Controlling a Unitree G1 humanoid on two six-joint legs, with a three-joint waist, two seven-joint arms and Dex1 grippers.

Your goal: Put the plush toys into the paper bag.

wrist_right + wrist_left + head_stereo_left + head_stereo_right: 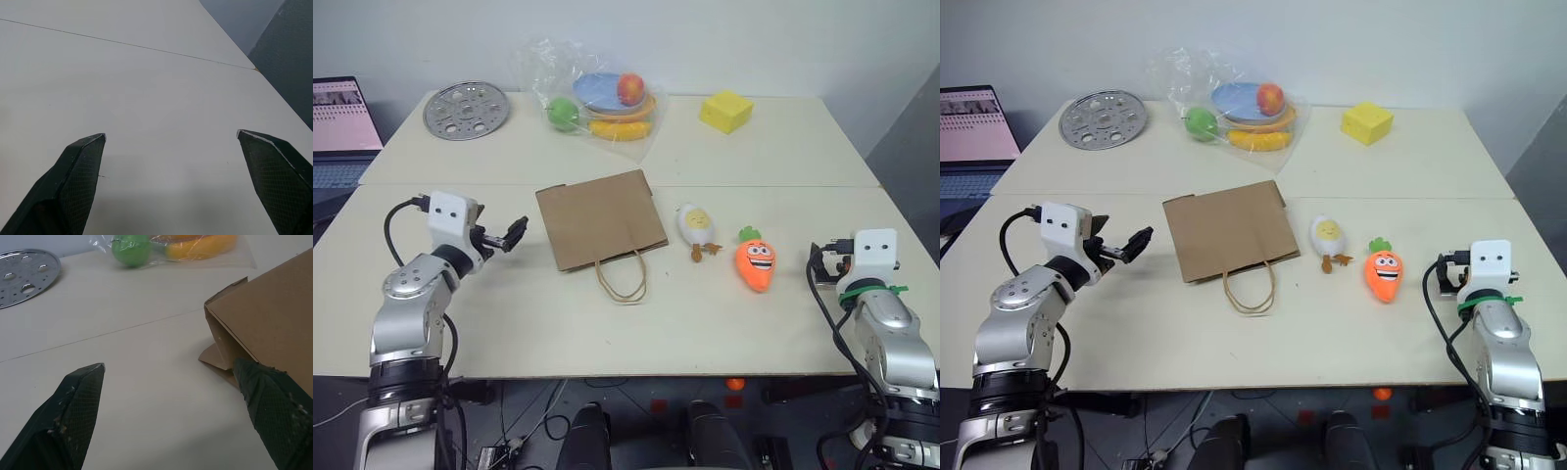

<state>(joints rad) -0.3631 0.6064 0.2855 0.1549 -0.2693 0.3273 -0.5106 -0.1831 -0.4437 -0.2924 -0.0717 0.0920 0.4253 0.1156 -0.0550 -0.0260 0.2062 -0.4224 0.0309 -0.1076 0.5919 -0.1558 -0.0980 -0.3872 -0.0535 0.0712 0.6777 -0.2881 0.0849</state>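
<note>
The paper bag (600, 220) lies flat. My left gripper will next grab the bag by its loop handle (625, 290), which sticks out past the bag's opening.
The brown paper bag (600, 220) lies flat in the middle of the table, its loop handles (622, 279) pointing toward the near edge. To its right lies the white-yellow egg plush toy (695, 227), and further right the orange carrot plush toy (755, 261). My left gripper (514, 235) hovers open just left of the bag. In the left wrist view its fingers (73, 411) frame the bag's folded corner (222, 350). My right gripper (171, 134) stands open over bare table, to the right of the carrot, holding nothing.
At the back of the table a clear plastic bag (602, 98) holds a plate, a red apple, a green ball and a banana. A yellow foam cube (725, 111) sits at the back right, a perforated metal disc (466, 109) at the back left, beside a laptop screen (342, 117).
</note>
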